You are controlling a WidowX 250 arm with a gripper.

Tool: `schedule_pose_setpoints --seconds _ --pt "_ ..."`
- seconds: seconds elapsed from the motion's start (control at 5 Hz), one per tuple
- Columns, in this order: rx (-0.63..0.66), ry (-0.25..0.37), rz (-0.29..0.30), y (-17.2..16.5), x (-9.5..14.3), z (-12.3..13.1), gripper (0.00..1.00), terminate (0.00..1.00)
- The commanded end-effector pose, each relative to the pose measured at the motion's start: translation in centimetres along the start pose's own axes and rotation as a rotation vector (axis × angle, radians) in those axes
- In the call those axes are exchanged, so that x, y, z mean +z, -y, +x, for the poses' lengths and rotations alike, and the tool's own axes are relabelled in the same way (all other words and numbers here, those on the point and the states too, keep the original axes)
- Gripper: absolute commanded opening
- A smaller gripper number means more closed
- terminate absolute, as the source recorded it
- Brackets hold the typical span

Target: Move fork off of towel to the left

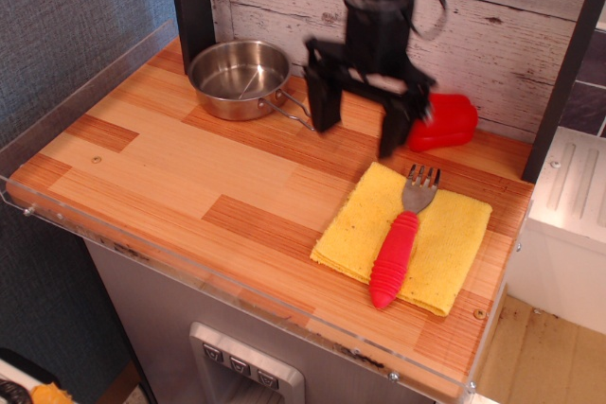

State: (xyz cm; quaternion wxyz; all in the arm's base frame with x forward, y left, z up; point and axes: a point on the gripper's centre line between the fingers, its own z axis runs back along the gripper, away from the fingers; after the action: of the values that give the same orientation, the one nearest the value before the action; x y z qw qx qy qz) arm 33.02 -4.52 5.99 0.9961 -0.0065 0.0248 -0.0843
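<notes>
The gripper takes the fork by its thick red handle [398, 244] next, since the fork's grey tines lie at its far end.
The fork [401, 237] has grey tines and a thick red ribbed handle. It lies on the yellow towel [445, 248] at the right front of the table, tines pointing away, handle tip past the towel's near edge. My black gripper [358, 137] hangs open above the table, behind and left of the towel, its fingers spread wide and empty. It is slightly blurred.
A steel pan [239, 78] with a wire handle sits at the back left. A red bell pepper [447, 120] lies at the back right, partly behind my right finger. A clear plastic rim runs along the table's left and front edges.
</notes>
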Motion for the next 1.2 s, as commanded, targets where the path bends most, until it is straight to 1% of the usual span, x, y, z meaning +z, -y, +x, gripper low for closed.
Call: schedule_pose_setpoints --seconds 0.0,0.2,0.4,0.6,0.8,1.0 --pt "-0.013 0.126 0.013 4.2 1.4 -2.3 1.0 0.0" --pt "-0.027 0.147 0.037 5.3 0.3 -2.1 1.0 0.0" --pt "-0.012 0.162 0.068 5.2 -0.7 -1.9 1.0 0.0" --pt "-0.021 0.15 0.092 5.4 -1.8 -1.8 1.0 0.0" --pt "-0.02 0.133 0.102 5.2 -2.6 -2.1 1.0 0.0" --pt "-0.013 0.126 0.1 5.0 -3.1 -2.3 1.0 0.0"
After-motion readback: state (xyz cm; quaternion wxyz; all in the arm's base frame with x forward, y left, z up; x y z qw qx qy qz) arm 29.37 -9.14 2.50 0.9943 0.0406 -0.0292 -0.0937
